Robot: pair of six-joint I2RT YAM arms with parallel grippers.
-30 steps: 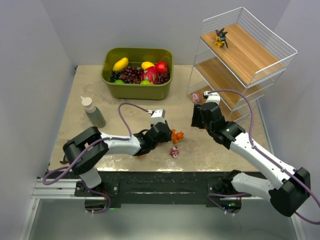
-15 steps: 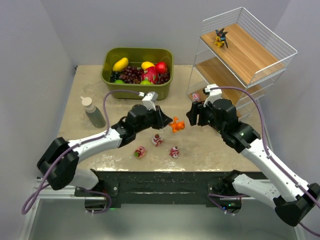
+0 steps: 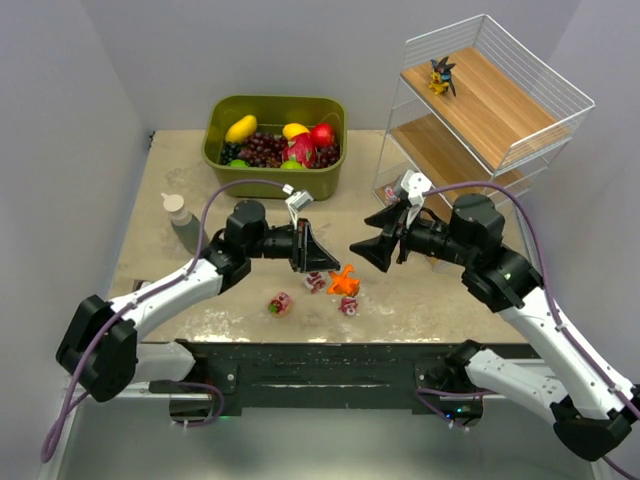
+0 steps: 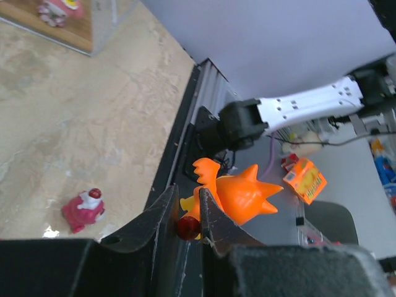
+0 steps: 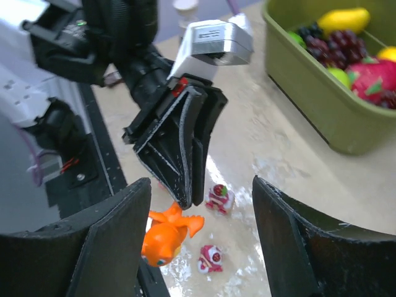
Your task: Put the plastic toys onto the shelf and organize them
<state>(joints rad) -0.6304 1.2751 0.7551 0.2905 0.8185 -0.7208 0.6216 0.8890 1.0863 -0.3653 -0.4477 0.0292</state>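
Observation:
I need to grab the orange creature by its head (image 3: 348,286) (image 5: 161,242) next with my right gripper, opposite the left gripper's hold. The creature's bottom then stays free to be placed on the shelf.
My left gripper (image 3: 318,264) is shut on the tail of the orange creature (image 3: 343,283) and holds it in the air over the table's front. The wrist view shows its jaws (image 4: 185,210) pinching the creature (image 4: 238,195). My right gripper (image 3: 368,238) is open and empty, facing the left gripper from the right. Through its wide jaws (image 5: 201,184) I see the creature (image 5: 164,235) hanging. Three pink toys (image 3: 280,303) (image 3: 314,282) (image 3: 348,305) lie on the table below. The shelf (image 3: 480,110) holds a dark spiky creature (image 3: 441,76) on top and a pink toy (image 3: 392,193) at the bottom.
The olive-green bin (image 3: 275,172) of fruit stands at the back middle. A bottle (image 3: 185,222) stands at the left. The table's front edge (image 3: 330,342) runs just below the loose toys.
My left gripper has lifted the orange creature off the table and swung to point right. My right gripper has turned from the shelf to face it, jaws open.

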